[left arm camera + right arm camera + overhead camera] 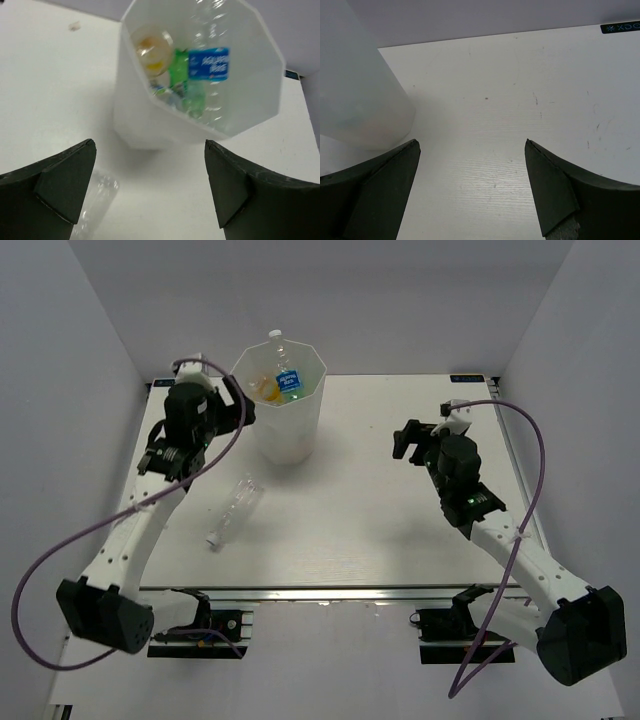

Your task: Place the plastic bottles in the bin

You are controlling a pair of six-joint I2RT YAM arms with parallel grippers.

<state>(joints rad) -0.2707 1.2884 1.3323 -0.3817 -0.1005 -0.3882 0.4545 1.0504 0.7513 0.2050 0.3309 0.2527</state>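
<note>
The clear bottle's cap end should be free to go into the bin (300, 435) first, so my left gripper needs to grab the bottle by its base end (247, 488) next.
The white faceted bin (300, 435) stands at the back left of the table and holds several bottles: a clear one with a blue label (212, 64), a green one (181, 75) and an orange one (151, 49). One clear bottle (232, 510) lies on its side on the table in front of the bin; its end shows in the left wrist view (95, 200). My left gripper (232, 405) is open and empty, just left of the bin's rim (150, 85). My right gripper (408, 443) is open and empty over the table, right of the bin (355, 100).
A small tan-brown mark (74, 26) shows on the table left of the bin in the left wrist view. The white walls of the enclosure close in the table at the back and on both sides. A black label (620, 27) marks the table's back right edge.
</note>
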